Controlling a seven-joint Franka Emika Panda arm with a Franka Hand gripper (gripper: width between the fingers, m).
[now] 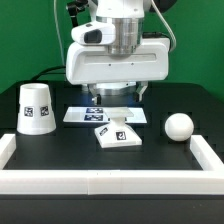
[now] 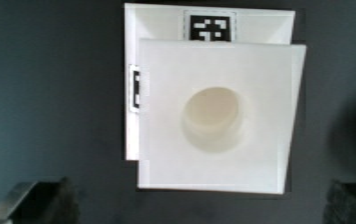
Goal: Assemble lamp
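Note:
The lamp base needs to be braced against the low white wall. My gripper will next grab the lamp base's raised post with the socket hole (image 1: 117, 114) (image 2: 216, 115) to do that.
The lamp base (image 1: 119, 134) stands upright on the black table, tags on its sloping sides. In the wrist view the base (image 2: 210, 70) fills the middle and shows its oval socket hole (image 2: 216, 115). My gripper (image 1: 117, 98) hangs just above and behind the base, open and empty. In the wrist view the gripper (image 2: 193, 205) has one dark finger (image 2: 33, 200) at each side, wide apart, touching nothing. The cone shade (image 1: 36, 108) stands at the exterior view's left. The ball-topped bulb (image 1: 179, 126) lies at the exterior view's right.
The marker board (image 1: 85, 114) lies flat behind the base, partly under the gripper; it does not show in the wrist view (image 2: 212, 27). A low white wall (image 1: 110, 185) edges the table at the front and both sides.

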